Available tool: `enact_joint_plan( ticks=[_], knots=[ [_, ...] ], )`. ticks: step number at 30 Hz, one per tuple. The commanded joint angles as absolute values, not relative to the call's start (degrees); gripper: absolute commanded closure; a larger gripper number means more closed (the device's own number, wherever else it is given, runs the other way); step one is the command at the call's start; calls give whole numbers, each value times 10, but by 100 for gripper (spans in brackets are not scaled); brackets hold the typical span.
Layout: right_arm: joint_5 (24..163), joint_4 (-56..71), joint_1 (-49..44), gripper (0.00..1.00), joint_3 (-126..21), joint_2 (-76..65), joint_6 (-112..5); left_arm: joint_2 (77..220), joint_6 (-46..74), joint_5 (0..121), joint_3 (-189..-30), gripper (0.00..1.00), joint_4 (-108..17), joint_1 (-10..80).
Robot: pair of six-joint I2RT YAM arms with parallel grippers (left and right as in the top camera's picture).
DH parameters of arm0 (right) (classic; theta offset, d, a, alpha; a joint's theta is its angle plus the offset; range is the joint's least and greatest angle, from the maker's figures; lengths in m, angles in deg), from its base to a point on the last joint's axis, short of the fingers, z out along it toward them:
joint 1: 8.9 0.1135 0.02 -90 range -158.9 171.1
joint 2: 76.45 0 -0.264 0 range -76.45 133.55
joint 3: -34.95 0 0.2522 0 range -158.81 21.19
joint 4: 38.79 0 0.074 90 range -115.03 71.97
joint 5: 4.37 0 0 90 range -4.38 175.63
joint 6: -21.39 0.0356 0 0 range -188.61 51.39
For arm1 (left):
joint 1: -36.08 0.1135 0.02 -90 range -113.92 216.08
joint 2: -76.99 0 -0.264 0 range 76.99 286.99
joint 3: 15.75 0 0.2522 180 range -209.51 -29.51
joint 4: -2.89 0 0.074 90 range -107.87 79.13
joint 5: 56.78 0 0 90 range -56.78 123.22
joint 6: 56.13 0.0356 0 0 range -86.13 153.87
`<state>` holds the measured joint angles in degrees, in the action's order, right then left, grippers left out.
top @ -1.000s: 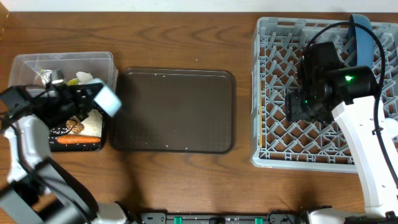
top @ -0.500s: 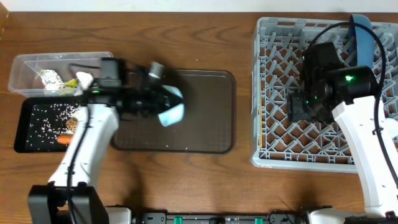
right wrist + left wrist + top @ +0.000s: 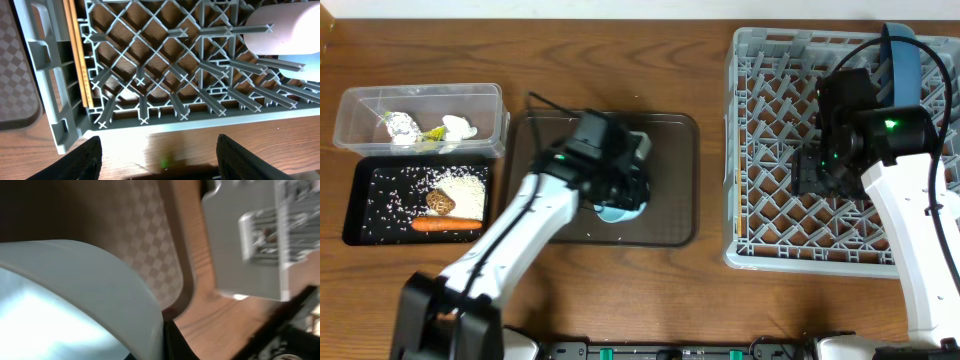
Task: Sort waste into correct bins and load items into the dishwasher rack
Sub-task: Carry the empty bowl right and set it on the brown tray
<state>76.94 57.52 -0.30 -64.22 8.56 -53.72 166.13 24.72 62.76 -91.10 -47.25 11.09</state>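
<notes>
The small light-blue bowl's body needs to stay free to load into the dishwasher rack, so my right gripper will grab the bowl's rim next.
My left gripper point(image 3: 620, 185) is shut on the small light-blue bowl point(image 3: 618, 210) and holds it over the dark brown serving tray point(image 3: 670, 150). The bowl fills the lower left of the left wrist view point(image 3: 60, 295). My right gripper point(image 3: 820, 172) is open and empty above the grey dishwasher rack point(image 3: 770, 240). The right wrist view shows the wooden chopsticks point(image 3: 77, 55) along the rack's edge and a pinkish-white cup point(image 3: 285, 27). The blue plate point(image 3: 900, 50) stands in the rack's far corner. The clear tub point(image 3: 420, 100) holds wrappers point(image 3: 400, 125) and tissue point(image 3: 458, 127). The black tray point(image 3: 370, 215) holds rice point(image 3: 460, 185), a brown lump point(image 3: 441, 202) and the carrot point(image 3: 447, 224). The light-blue cup is partly in view beside the pinkish-white cup.
The serving tray lies between the bins and the rack, with bare wood table point(image 3: 620, 60) around it. In the left wrist view the rack point(image 3: 240, 240) shows blurred beyond the tray's rim point(image 3: 185, 285).
My left arm has swung right from over the black tray to over the serving tray, carrying the bowl. The black tray's contents now show fully. My right arm has barely shifted.
</notes>
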Motion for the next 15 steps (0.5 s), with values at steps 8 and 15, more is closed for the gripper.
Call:
enact_joint_plan(
  ticks=[8,15],
  knots=[
    [773,574,-9,31,-641,84,-528,1736,248,539,-912,75,-429,69],
    [818,539,-6,25,-641,84,-547,1675,253,502,-947,47,-492,91]
  ],
)
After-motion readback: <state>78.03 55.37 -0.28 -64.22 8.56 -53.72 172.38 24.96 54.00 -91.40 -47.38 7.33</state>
